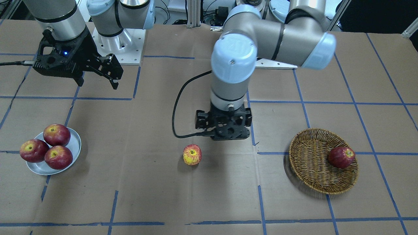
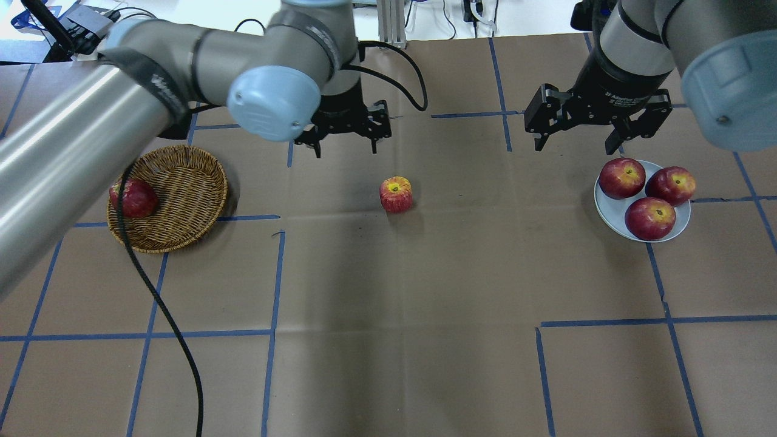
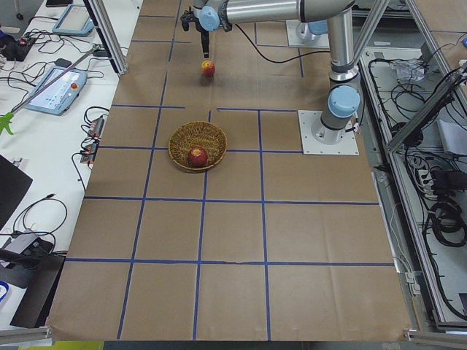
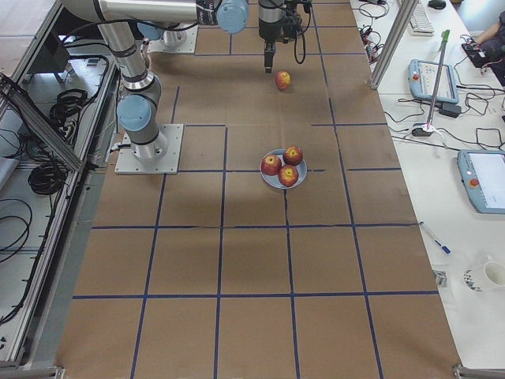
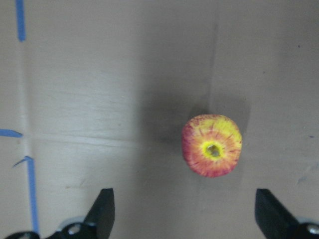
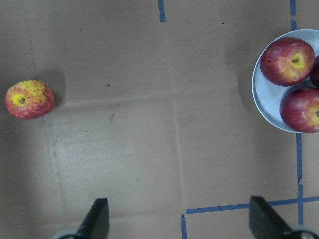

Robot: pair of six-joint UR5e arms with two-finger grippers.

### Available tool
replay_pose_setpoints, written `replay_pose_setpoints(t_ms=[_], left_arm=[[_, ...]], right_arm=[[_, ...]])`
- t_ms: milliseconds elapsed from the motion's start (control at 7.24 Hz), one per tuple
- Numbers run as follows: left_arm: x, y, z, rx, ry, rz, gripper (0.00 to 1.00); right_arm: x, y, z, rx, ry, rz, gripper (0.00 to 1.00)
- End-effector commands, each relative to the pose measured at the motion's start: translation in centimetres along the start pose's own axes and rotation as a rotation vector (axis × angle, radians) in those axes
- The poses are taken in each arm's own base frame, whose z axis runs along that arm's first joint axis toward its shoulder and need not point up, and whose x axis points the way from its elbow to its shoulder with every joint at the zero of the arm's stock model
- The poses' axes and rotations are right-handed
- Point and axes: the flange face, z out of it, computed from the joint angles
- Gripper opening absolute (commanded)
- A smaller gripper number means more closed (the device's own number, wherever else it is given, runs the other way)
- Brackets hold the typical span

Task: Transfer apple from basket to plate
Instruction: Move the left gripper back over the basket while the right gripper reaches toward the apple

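The right gripper grabs the red-streaked apple by its round sides next, to add it to the apples on the plate (image 1: 75, 143) (image 6: 269, 99).
The yellow-and-red streaked apple (image 1: 192, 154) (image 2: 396, 194) (image 5: 212, 145) sits on the paper-covered table, midway between the wicker basket (image 1: 310, 160) (image 2: 182, 194) and the silver plate (image 1: 75, 143) (image 2: 613, 212). It touches neither. My left gripper (image 2: 345, 149) (image 5: 184, 209) is open and empty, hovering just on the robot's side of the apple. My right gripper (image 2: 573, 145) (image 1: 98, 81) (image 6: 178, 214) is open and empty, above the table just on the robot's side of the plate. The apple also shows at the left edge of the right wrist view (image 6: 29, 99).
One dark red apple (image 1: 341, 157) lies in the basket. Three dark red apples (image 2: 621, 178) fill most of the plate (image 6: 261, 94). A black cable (image 2: 158, 303) hangs from the left arm over the table. Blue tape lines cross the brown paper.
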Motion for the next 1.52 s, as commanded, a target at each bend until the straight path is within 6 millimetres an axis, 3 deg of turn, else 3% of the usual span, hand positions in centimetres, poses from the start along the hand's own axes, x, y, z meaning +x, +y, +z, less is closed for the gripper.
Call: replay_pose_setpoints(t_ms=[0,138,276,415,553,829,967,1106,1382], left_arm=[[-10.3,3.7,-7.2,-0.014,0.002,0.083,0.99],[-11.2,6.1,-9.1,0.002,-0.001,0.106,0.99],[-11.5,8.8,-8.6,-0.004,0.002,0.103,0.99],[-12.1,12.0,-9.3,0.022,0.000,0.103,0.99],[-12.2,13.8,-9.2,0.028,0.006,0.109,0.99],[-12.2,13.6,-8.6,0.025,0.009,0.112,0.99],[-12.4,13.2,-7.8,0.005,0.000,0.111,0.99],[-12.7,12.8,-8.2,0.017,-0.042,0.110,0.99],[-14.0,12.1,-8.1,0.019,-0.175,0.071,0.99]], right_arm=[[-0.2,0.0,-0.4,0.009,0.002,0.003,1.00],[-0.4,-0.2,-0.2,0.010,0.025,0.010,1.00],[-1.1,-0.9,0.4,0.024,0.019,0.022,1.00],[-4.1,-1.7,1.8,0.037,0.013,0.014,1.00],[-9.2,-2.6,3.7,0.017,0.015,0.031,1.00],[-18.9,-4.2,7.6,-0.016,0.034,0.050,1.00],[-22.8,-4.4,10.4,-0.031,0.040,0.074,1.00],[-24.8,-4.4,13.1,-0.025,0.038,0.058,1.00],[-25.1,-4.3,18.7,-0.055,0.055,0.034,1.00]])
